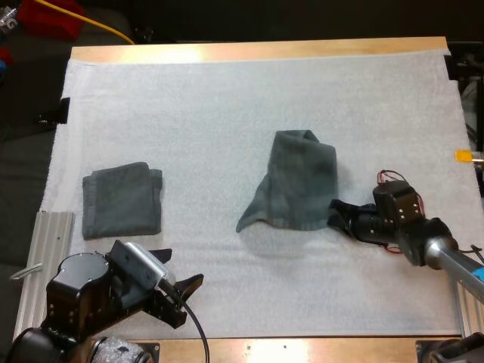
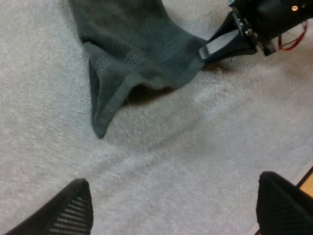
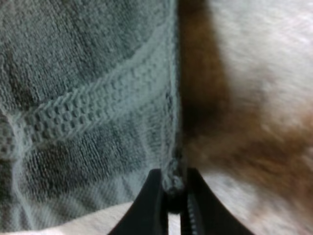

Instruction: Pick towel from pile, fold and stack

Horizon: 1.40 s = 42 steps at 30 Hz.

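Note:
My left gripper grabs the crumpled towel by its loose trailing corner (image 1: pixel 242 225) (image 2: pixel 101 126) next, since that corner pokes out onto empty mat while the rest lies bunched.
A dark grey-green crumpled towel (image 1: pixel 295 181) lies bunched in the middle of the white mat (image 1: pixel 227 98), one corner trailing toward the front left. My right gripper (image 1: pixel 338 213) is shut on its right edge; the right wrist view has the hem of the towel (image 3: pixel 88 98) pinched between the fingertips (image 3: pixel 151 205). A folded towel (image 1: pixel 122 199) lies flat at the mat's left. My left gripper (image 1: pixel 185 295) hovers open near the front edge, its fingers (image 2: pixel 68 210) wide apart over bare mat, short of the crumpled towel (image 2: pixel 137 49). The right gripper (image 2: pixel 208 49) shows at that towel's edge.
A ribbed metal plate (image 1: pixel 41 265) sits at the table's left edge beside my left arm. Bare mat stretches across the back and between the two towels. The wooden table edge (image 1: pixel 257 50) runs along the far side.

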Each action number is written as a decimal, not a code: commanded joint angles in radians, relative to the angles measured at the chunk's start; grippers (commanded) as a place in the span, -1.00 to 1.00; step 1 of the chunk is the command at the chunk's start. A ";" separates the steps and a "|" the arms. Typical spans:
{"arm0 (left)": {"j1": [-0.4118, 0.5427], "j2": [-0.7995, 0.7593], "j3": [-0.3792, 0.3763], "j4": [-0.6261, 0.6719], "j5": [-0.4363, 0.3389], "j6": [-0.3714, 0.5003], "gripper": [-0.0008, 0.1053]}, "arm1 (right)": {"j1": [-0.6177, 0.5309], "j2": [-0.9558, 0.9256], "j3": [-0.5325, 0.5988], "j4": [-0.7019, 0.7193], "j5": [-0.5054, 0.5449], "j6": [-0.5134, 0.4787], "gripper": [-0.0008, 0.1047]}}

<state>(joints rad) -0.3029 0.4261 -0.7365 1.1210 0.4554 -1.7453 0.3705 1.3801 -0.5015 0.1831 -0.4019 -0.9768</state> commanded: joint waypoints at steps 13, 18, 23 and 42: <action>-0.004 0.228 0.062 -0.126 0.130 -0.053 0.28 | 0.001 -0.142 -0.002 0.379 0.263 -0.197 -0.97; -0.004 0.337 0.065 -0.216 0.215 -0.115 0.28 | 0.001 -0.176 -0.002 0.436 0.295 -0.226 -0.97; -0.004 0.465 0.065 -0.283 0.215 -0.120 0.28 | 0.001 -0.185 -0.002 0.440 0.295 -0.232 -0.97; -0.004 1.014 0.065 -0.722 0.257 -0.159 0.28 | 0.001 -0.185 -0.002 0.443 0.295 -0.235 -0.97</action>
<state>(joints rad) -0.3029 1.4401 -0.6699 0.4212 0.6953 -1.9009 0.3705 1.2022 -0.5015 0.6180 -0.1151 -1.2001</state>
